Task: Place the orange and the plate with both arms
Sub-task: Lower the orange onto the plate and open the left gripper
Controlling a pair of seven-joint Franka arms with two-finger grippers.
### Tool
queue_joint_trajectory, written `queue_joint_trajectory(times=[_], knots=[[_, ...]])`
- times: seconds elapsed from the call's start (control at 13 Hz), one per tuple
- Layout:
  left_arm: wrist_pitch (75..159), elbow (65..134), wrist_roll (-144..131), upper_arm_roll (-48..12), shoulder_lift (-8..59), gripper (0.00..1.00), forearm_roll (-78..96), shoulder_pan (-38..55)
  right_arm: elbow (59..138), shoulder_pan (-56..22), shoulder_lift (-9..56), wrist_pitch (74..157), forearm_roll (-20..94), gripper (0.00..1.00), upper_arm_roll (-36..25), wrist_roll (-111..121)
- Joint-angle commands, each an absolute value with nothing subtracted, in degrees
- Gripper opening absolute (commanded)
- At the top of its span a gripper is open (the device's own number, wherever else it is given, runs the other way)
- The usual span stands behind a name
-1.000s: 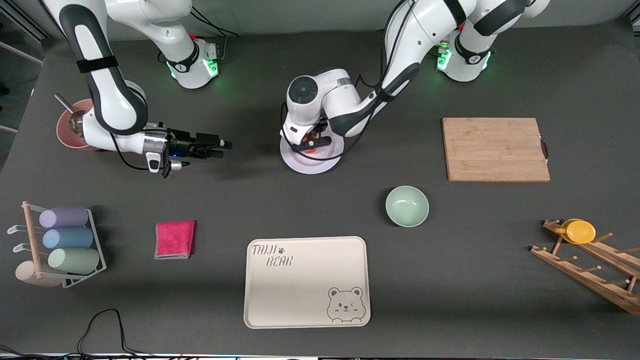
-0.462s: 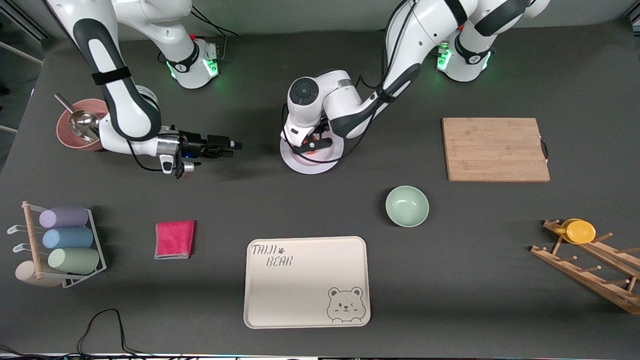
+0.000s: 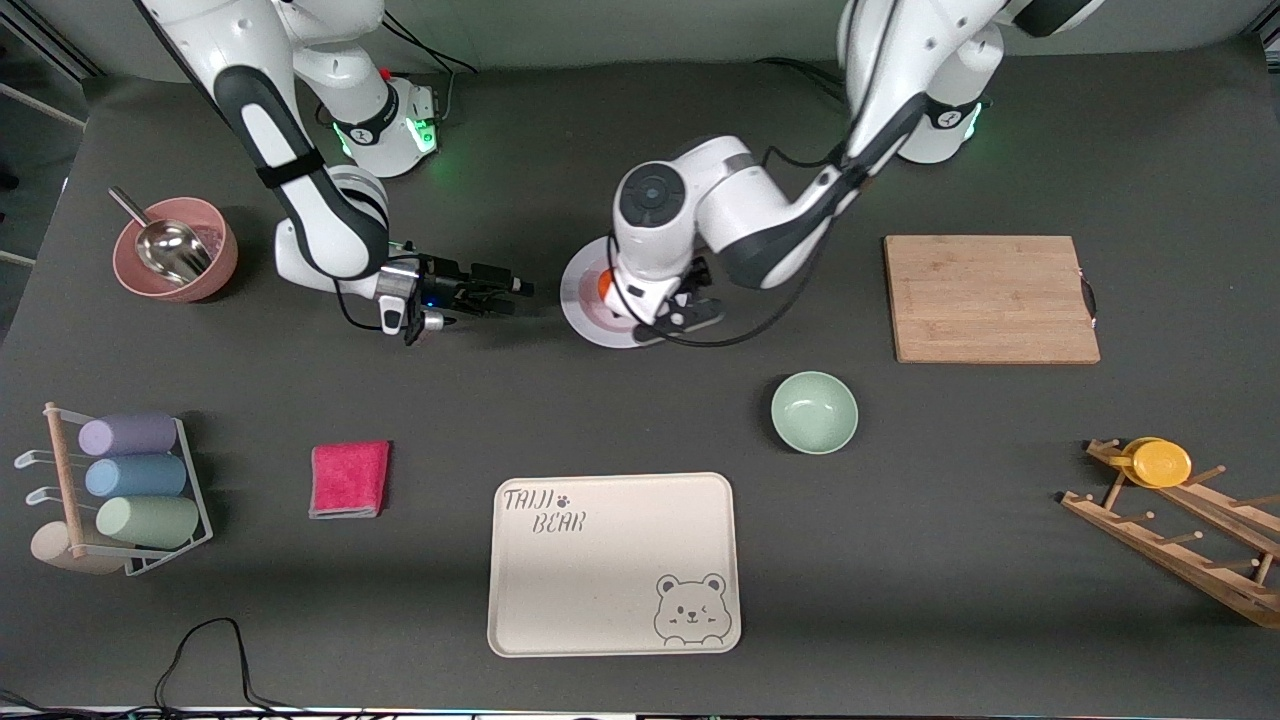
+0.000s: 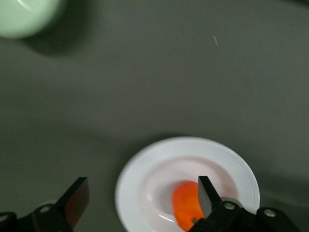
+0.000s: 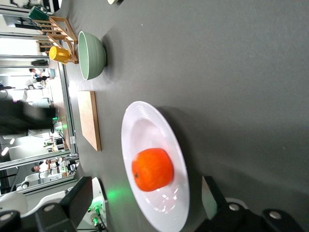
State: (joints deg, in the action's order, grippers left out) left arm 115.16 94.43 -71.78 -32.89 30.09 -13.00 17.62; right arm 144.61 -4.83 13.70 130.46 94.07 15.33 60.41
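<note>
My right gripper is to grab the plate by its rim [image 3: 567, 296] next, so it can set the plate on the beige bear tray [image 3: 614, 566].
The orange [image 3: 604, 286] lies in the pale plate [image 3: 585, 305] in the middle of the table. My left gripper [image 3: 686, 312] hangs open and empty over the plate's edge toward the left arm's end. In the left wrist view the orange [image 4: 187, 207] lies on the plate [image 4: 145, 179] beside one finger [image 4: 206, 195], and the left gripper [image 4: 142, 198] holds nothing. My right gripper [image 3: 510, 293] is open and low beside the plate, on the right arm's side, pointing at it. The right wrist view shows the orange [image 5: 152, 169] on the plate [image 5: 149, 123] ahead of the open right gripper [image 5: 145, 198].
A mint-green bowl [image 3: 814, 411] and a beige bear tray [image 3: 614, 563] lie nearer the front camera. A wooden board [image 3: 990, 298] and a rack with a yellow cup [image 3: 1160, 462] are toward the left arm's end. A pink cloth [image 3: 349, 478], a cup rack [image 3: 120, 480] and a pink bowl [image 3: 175, 262] are toward the right arm's end.
My left gripper has let go of the orange, which now lies on the plate, and has shifted toward the left arm's end. My right gripper has moved closer to the plate.
</note>
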Motion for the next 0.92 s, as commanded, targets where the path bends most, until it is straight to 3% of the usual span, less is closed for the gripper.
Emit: queue_joint_trajectory(times=[0.0, 0.46, 0.85], knots=[[108.3, 96.2, -59.1, -28.2, 21.1, 1.00, -6.2, 12.7, 143.7, -4.4, 18.7, 130.9, 100.3, 1.00, 17.0, 68.0], [92.0, 96.6, -27.5, -3.4, 5.9, 1.00, 2.1, 14.3, 143.7, -4.4, 20.8, 134.2, 106.5, 1.00, 22.3, 72.1], [83.7, 96.7, -12.0, 7.2, -0.4, 1.00, -3.1, 13.2, 143.5, -4.6, 22.5, 135.4, 107.9, 0.97, 23.6, 74.3]])
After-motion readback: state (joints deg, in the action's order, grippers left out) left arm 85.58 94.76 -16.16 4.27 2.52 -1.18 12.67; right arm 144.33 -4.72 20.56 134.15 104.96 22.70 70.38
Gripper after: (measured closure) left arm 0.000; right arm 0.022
